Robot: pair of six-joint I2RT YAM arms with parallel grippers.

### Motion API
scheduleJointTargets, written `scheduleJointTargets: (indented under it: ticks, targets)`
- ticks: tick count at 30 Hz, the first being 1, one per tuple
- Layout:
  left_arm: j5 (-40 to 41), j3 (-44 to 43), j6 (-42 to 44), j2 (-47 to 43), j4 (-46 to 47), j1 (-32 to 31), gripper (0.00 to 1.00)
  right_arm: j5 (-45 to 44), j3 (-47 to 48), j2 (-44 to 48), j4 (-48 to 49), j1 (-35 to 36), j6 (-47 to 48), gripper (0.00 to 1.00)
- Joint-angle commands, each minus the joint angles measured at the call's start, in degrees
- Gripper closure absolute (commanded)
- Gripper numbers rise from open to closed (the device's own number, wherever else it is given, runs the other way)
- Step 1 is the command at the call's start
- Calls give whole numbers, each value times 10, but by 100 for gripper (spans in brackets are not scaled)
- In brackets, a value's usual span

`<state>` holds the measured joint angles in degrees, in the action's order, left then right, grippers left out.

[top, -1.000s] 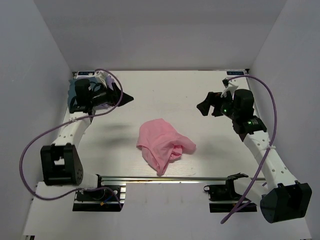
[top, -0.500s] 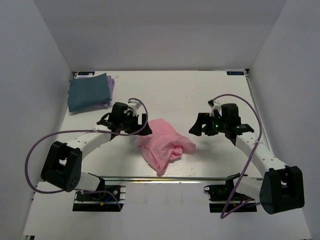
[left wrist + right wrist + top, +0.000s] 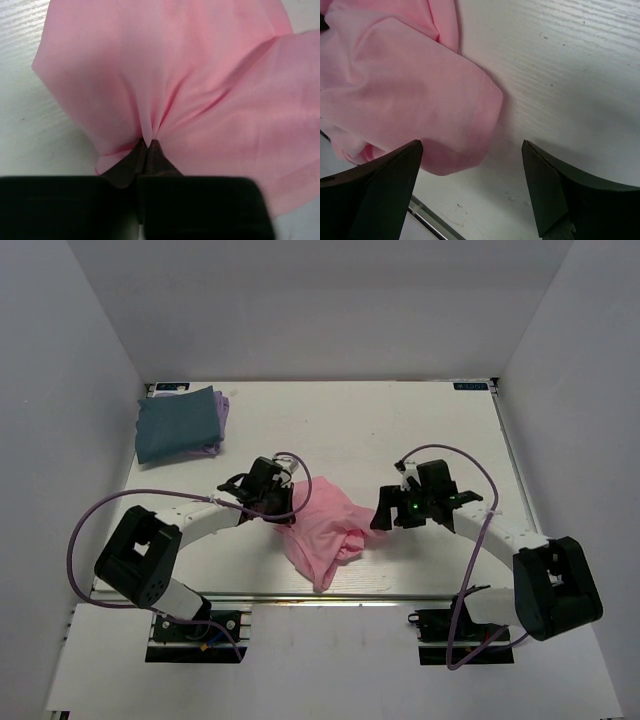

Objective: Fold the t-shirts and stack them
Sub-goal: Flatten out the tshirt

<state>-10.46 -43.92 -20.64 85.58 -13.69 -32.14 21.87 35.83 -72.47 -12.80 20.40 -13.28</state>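
Note:
I should next use my right gripper to stretch and spread the pink t-shirt for folding, so it should grip the pink t-shirt's hemmed corner (image 3: 472,156), opposite my left gripper's fold.
A crumpled light pink t-shirt (image 3: 335,530) lies at the middle of the white table (image 3: 350,430). My left gripper (image 3: 289,508) is at its left edge, shut on a pinched fold of the pink t-shirt (image 3: 165,75); its fingertips (image 3: 155,147) meet with cloth puckered between them. My right gripper (image 3: 379,516) stands open at the shirt's right edge. Its jaws straddle the hemmed corner of the pink t-shirt (image 3: 405,90) without touching it. A dark teal-blue t-shirt (image 3: 176,425) lies folded at the back left on top of a pale lavender t-shirt (image 3: 223,408), of which only an edge shows.
A metal rail (image 3: 350,597) runs along the table's near edge, just in front of the pink shirt. Grey walls close in the table on the left, right and back. Both arms' cables loop over the table beside them.
Both arms have come down and inward from the back of the table to the pink t-shirt. The left gripper has shut on its left edge. The right jaws remain wide.

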Motion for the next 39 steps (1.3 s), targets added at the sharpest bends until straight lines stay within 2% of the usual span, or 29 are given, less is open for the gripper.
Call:
scheduleJointTargets:
  ticks: [1, 4, 6, 7, 8, 10, 14, 18, 26, 32, 39]
  targets:
    - [38, -27, -10, -14, -16, -13, 100, -18, -2, -26, 43, 17, 12, 15]
    - [38, -32, -10, -21, -16, -19, 100, -16, 3, -53, 61, 40, 8, 20]
    - [38, -42, -10, -26, -21, -25, 100, 5, 7, -66, 75, 51, 4, 37]
    - [38, -42, -10, -26, -21, -30, 100, 18, 12, -74, 83, 53, -1, 49]
    - [38, -49, -10, -26, -21, -30, 100, 25, 15, -79, 87, 59, -3, 75]
    - [38, -56, -5, -37, -21, -36, 100, 51, 28, -79, 91, 64, -10, 100]
    - [61, -85, 2, -52, -49, -42, 100, 34, 37, -34, 90, 68, -30, 100]
    - [88, -128, 14, -85, -69, -47, 100, -33, 64, 28, 68, 66, -37, 100]
    - [88, -218, 56, -137, -69, -47, 100, -189, 158, 159, 31, 65, -26, 100]
    - [74, -312, 102, -161, -80, -47, 100, -248, 266, 193, 13, 63, 7, 100]
    - [64, -376, 135, -215, -80, -47, 100, -288, 381, 209, -10, 64, 53, 100]
